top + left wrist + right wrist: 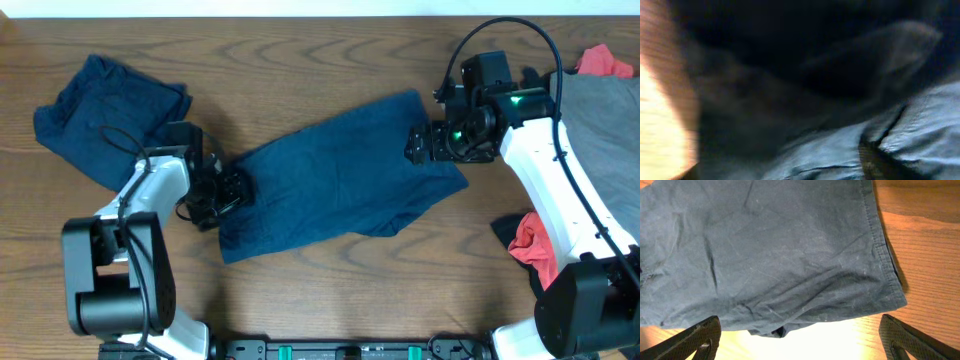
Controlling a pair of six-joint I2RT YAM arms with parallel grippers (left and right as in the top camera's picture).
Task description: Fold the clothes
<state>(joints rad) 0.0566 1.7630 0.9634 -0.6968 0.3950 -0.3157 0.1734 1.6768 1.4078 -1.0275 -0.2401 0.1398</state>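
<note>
Next, my right gripper will press its closed fingers onto the navy garment, to steady it while my left gripper folds its own end over.
A dark navy piece of the clothes [340, 185] lies folded and slanted across the middle of the table. My left gripper [230, 190] is at its left end, pressed into the cloth. In the left wrist view, blurred navy fabric [920, 130] fills the frame and hides the fingers, so I cannot make out how the jaws stand. My right gripper [415, 143] is at the garment's right end. The right wrist view shows this gripper [800, 330] open wide, with the hemmed edge of the cloth [790, 255] just ahead of it and nothing between the fingertips.
A second navy piece [105, 115] lies crumpled at the back left. A grey garment [600, 130] lies at the far right, with a red piece [605, 62] above it and another red piece [535, 248] beside the right arm's base. Bare wood [330, 290] runs along the front.
</note>
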